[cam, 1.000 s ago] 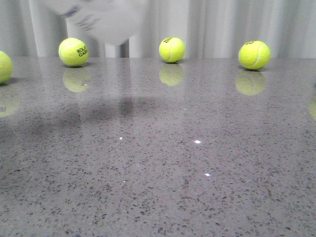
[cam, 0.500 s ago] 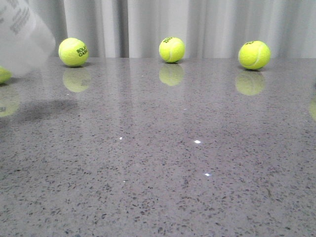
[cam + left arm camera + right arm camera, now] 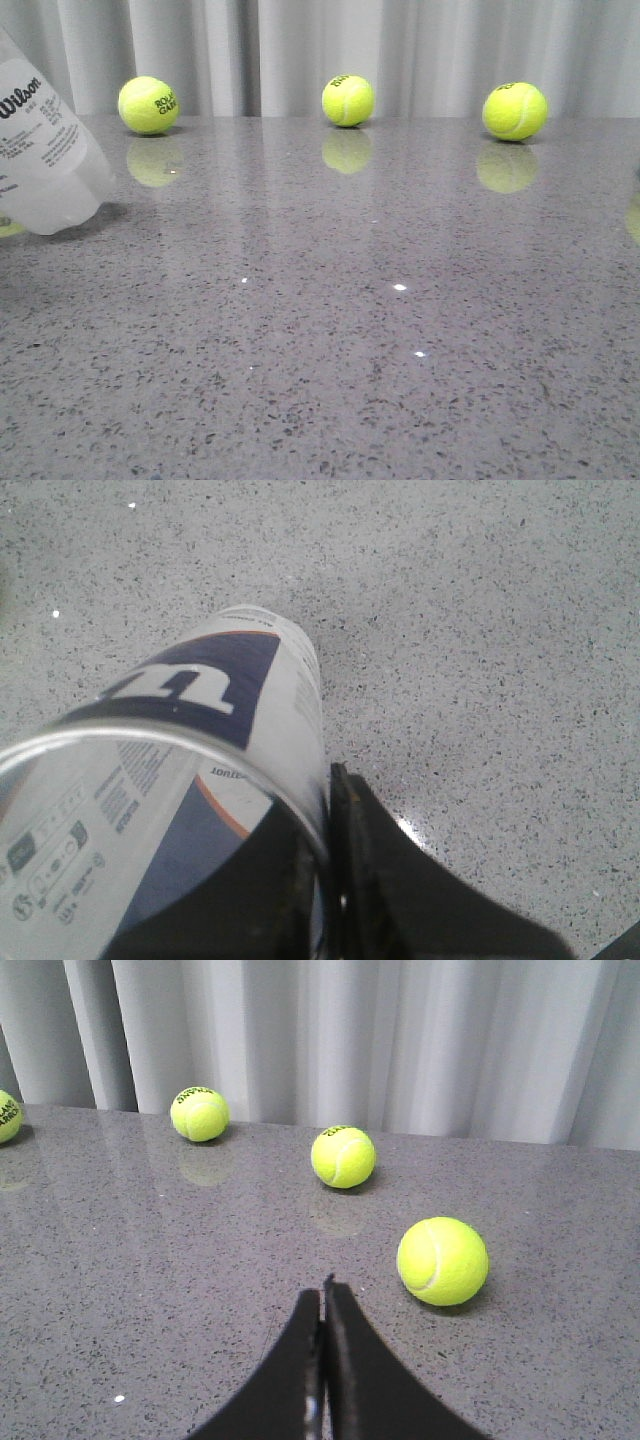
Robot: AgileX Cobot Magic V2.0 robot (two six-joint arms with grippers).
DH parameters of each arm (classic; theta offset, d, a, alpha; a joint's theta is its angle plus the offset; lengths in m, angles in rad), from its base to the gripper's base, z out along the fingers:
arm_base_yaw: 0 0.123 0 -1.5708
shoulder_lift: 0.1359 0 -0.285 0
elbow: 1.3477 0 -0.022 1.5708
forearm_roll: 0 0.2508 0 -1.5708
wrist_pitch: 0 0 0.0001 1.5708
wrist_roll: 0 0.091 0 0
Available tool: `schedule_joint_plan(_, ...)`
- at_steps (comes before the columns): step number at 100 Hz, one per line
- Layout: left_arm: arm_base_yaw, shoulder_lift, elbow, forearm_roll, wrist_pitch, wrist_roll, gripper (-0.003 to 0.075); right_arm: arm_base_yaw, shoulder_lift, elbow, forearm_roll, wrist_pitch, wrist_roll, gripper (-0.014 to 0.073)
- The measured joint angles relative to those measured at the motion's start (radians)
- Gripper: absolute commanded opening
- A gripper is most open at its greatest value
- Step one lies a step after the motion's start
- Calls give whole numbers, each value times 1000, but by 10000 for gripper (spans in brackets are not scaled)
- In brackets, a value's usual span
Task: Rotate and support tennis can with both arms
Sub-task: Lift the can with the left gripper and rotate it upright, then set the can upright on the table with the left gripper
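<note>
The can's lower end touches the speckled table and the can would stand, so the left gripper needs to let go of the can.
The tennis can (image 3: 45, 160) stands tilted at the far left of the front view, translucent white with "Wilson" print, its lower end at the tabletop. In the left wrist view the can (image 3: 230, 710) shows its navy section, white "W", orange stripe and silver rim. My left gripper (image 3: 325, 780) is shut on the can's rim wall, one finger inside the can and one finger (image 3: 365, 850) outside. My right gripper (image 3: 323, 1295) is shut and empty, low over the table, far from the can. Neither gripper shows in the front view.
Three yellow-green tennis balls (image 3: 148, 105) (image 3: 348, 100) (image 3: 514, 111) sit along the back of the grey speckled table (image 3: 330, 330) before a white curtain. One ball (image 3: 442, 1260) lies just ahead of my right gripper, with three more (image 3: 343, 1156) (image 3: 199, 1113) beyond it.
The can has swung from the upper middle-left to the far left and come down, so its lower end now meets the table. It is sharp now, no longer blurred.
</note>
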Motion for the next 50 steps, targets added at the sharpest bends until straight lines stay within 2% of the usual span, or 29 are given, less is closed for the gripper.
schedule_joint_plan(9, 0, 0, 0, 0, 0, 0, 28, 0, 0, 0, 0, 0, 0, -70)
schedule_joint_plan(43, 0, 5, 0, -8, 0, 0, 391, 0, 0, 0, 0, 0, 0, -70)
schedule_joint_plan(50, 0, 9, -2, -10, 0, 3, 422, 0, 0, 0, 0, 0, 0, -70)
